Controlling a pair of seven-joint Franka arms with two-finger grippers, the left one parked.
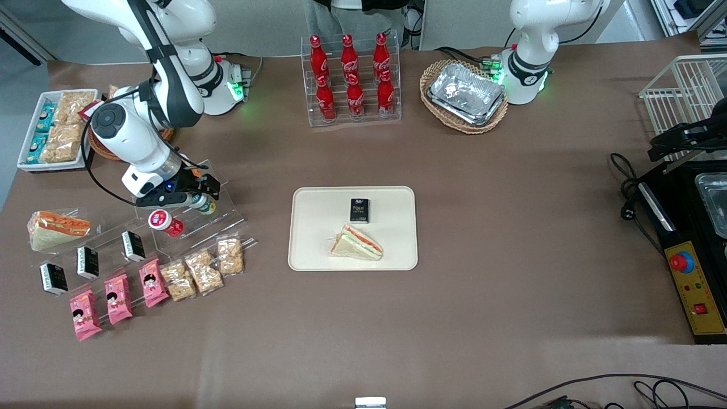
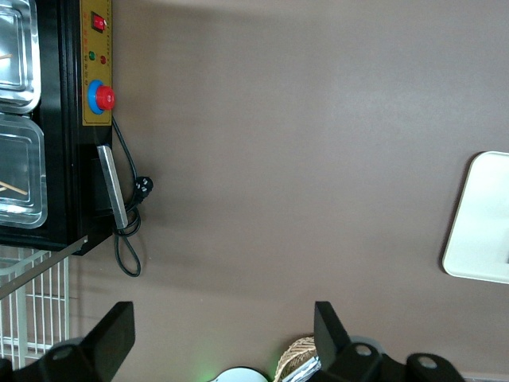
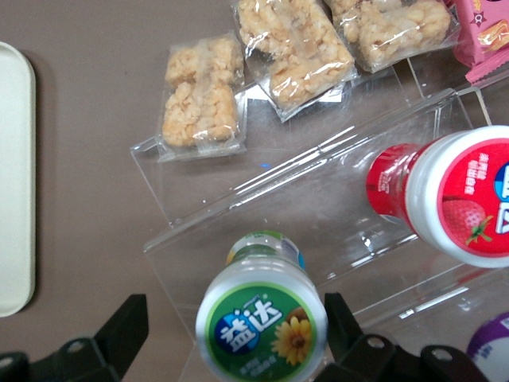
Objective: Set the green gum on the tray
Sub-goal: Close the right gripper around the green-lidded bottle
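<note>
The green gum bottle should go on the cream tray (image 1: 318, 227), so my right gripper needs to grab it by its white-and-green lid (image 1: 197, 201) next.
The green gum (image 3: 261, 326) is a small bottle with a green-and-white lid, lying on a clear acrylic step shelf (image 3: 318, 183) with its lid toward the wrist camera. In the front view it (image 1: 204, 204) peeks out just under the hand. My right gripper (image 3: 235, 325) is open, with one black finger (image 3: 127, 322) standing apart from the bottle and the other finger (image 3: 343, 320) close beside it. In the front view the gripper (image 1: 196, 196) is low over the shelf. The cream tray (image 1: 318, 227) lies mid-table toward the parked arm's end, holding a sandwich and a small black box; its rim shows in the right wrist view (image 3: 12, 175).
A red bottle (image 1: 164, 221) lies on the same shelf beside the green gum, also seen from the wrist (image 3: 457, 195). Bagged snacks (image 3: 290, 44), black boxes (image 1: 88, 261) and pink packets (image 1: 116, 295) fill the shelf's lower steps. A cola rack (image 1: 352, 79) and a foil-tray basket (image 1: 466, 96) stand far from the camera.
</note>
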